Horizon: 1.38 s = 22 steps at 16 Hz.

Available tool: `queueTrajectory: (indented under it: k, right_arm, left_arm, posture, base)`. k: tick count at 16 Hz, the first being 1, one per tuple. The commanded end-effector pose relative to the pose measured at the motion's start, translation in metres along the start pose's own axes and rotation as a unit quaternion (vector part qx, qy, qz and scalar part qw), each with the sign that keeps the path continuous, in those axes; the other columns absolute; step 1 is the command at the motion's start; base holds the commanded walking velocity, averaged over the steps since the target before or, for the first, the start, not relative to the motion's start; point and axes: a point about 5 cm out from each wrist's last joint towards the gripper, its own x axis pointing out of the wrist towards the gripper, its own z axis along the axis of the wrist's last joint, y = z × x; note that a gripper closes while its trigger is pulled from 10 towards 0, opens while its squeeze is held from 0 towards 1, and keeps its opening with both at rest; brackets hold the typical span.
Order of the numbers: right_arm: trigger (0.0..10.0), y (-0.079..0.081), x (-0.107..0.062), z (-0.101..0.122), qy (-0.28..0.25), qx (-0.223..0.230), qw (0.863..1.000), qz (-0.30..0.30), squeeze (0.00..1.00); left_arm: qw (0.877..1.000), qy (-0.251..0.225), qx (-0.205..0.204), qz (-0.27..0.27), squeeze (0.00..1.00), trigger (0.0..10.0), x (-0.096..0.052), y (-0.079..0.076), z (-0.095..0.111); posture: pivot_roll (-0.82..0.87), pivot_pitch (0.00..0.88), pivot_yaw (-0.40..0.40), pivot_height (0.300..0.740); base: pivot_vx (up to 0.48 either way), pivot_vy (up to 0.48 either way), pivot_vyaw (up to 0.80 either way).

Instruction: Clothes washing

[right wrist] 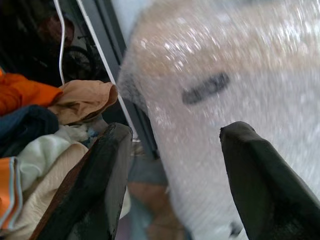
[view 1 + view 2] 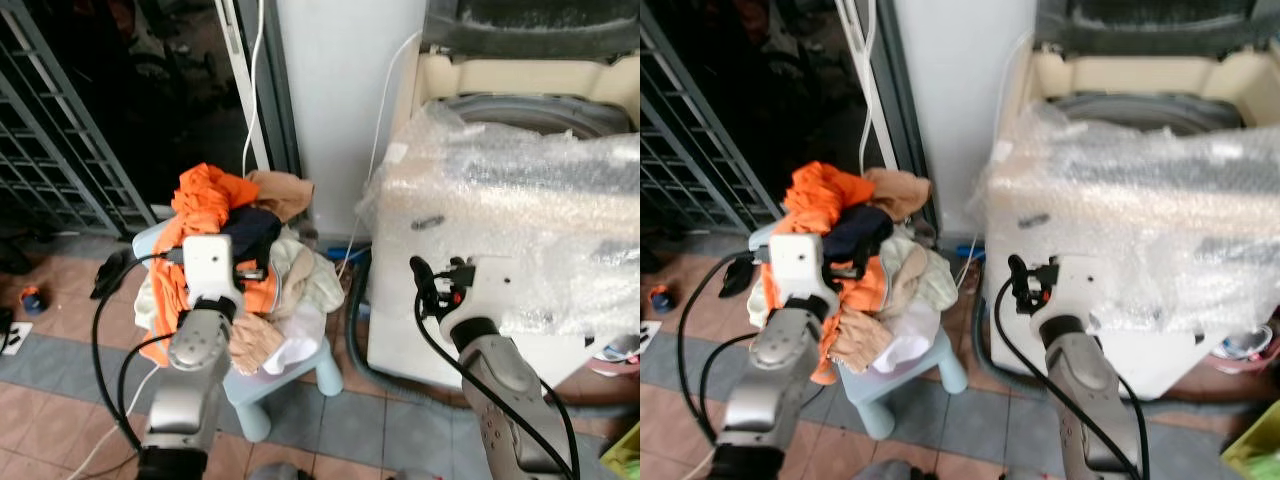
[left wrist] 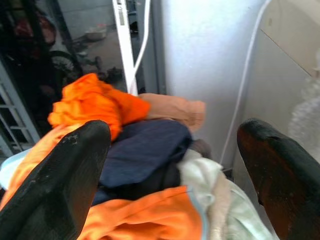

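My right gripper should pick up the orange garment by its bunched fabric fold [image 2: 207, 193] [image 1: 26, 93] next, to load the washing machine with laundry.
A pile of clothes [image 2: 262, 262] lies heaped on a pale blue stool [image 2: 304, 369]. On top are an orange garment [image 3: 92, 102], a navy one [image 3: 145, 147] and a tan one [image 3: 172, 109]. My left gripper [image 3: 172, 150] hovers open just above and before the navy garment, holding nothing. The washing machine [image 2: 520, 210], wrapped in bubble wrap, stands to the right with its lid [image 2: 530, 25] raised and the tub rim [image 2: 545, 108] showing. My right gripper [image 1: 175, 150] is open and empty, in front of the machine's wrapped left corner.
A metal grille gate [image 2: 55, 150] closes the left side. A white cable [image 2: 256, 90] hangs beside a white pillar [image 2: 340, 100]. A grey hose [image 2: 354, 335] curls on the tiled floor between stool and machine. Small items [image 2: 30, 298] lie on the floor at left.
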Motion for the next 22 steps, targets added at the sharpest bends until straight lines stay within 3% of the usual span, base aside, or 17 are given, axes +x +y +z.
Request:
queueTrajectory:
  k: [1, 2, 3, 4, 6, 12, 18, 22]
  right_arm:
    - [10.0, 0.009, 0.002, 0.002, -0.007, -0.017, 1.0, 0.012, 0.0]
    - [10.0, 0.016, 0.005, 0.005, -0.006, 0.033, 0.999, 0.033, 0.0]
    - [10.0, 0.018, 0.008, 0.005, 0.0, -0.003, 0.999, 0.041, 0.0]
    - [10.0, 0.018, 0.009, 0.004, 0.005, -0.008, 0.999, 0.043, 0.0]
    - [10.0, 0.008, 0.012, 0.001, 0.025, 0.004, 0.999, 0.031, 0.0]
    - [10.0, -0.002, 0.034, 0.019, -0.007, -0.016, 0.998, 0.064, 0.0]
    - [10.0, 0.011, 0.037, 0.016, -0.015, -0.02, 0.995, 0.097, 0.0]
    - [10.0, 0.015, 0.039, 0.013, -0.011, -0.021, 0.994, 0.104, 0.0]
  left_arm:
    - [1.0, -0.006, -0.003, -0.001, 0.0, 10.0, -0.002, 0.003, 0.003]
    - [1.0, -0.005, 0.001, 0.002, 0.0, 10.0, -0.002, 0.004, 0.002]
    - [1.0, -0.009, 0.013, 0.002, 0.0, 10.0, -0.003, 0.006, 0.002]
    - [1.0, -0.01, 0.014, 0.003, 0.0, 10.0, -0.003, 0.006, 0.002]
    - [1.0, -0.018, 0.021, 0.006, 0.0, 10.0, -0.002, 0.007, 0.002]
    - [0.999, -0.012, 0.037, 0.037, 0.0, 10.0, -0.003, 0.014, 0.0]
    - [0.998, -0.01, 0.053, 0.045, 0.0, 10.0, -0.002, 0.016, 0.001]
    - [0.998, -0.016, 0.052, 0.037, 0.0, 10.0, 0.001, 0.009, 0.007]
  posture:
    - [-0.07, 0.0, 0.108, 0.74]
    - [-0.07, 0.0, 0.105, 0.74]
    - [-0.07, 0.0, 0.101, 0.74]
    - [-0.07, 0.0, 0.101, 0.74]
    - [-0.07, 0.0, 0.096, 0.74]
    - [-0.05, 0.0, 0.091, 0.74]
    - [-0.04, 0.001, 0.111, 0.74]
    - [-0.02, 0.002, 0.109, 0.74]
  base:
    - [0.0, 0.0, 0.0]
    - [0.0, 0.0, 0.0]
    - [0.0, 0.0, 0.0]
    - [0.0, 0.0, 0.0]
    - [0.0, 0.0, 0.0]
    - [0.0, 0.0, 0.76]
    - [0.0, 0.0, 0.76]
    - [0.0, 0.0, 0.77]
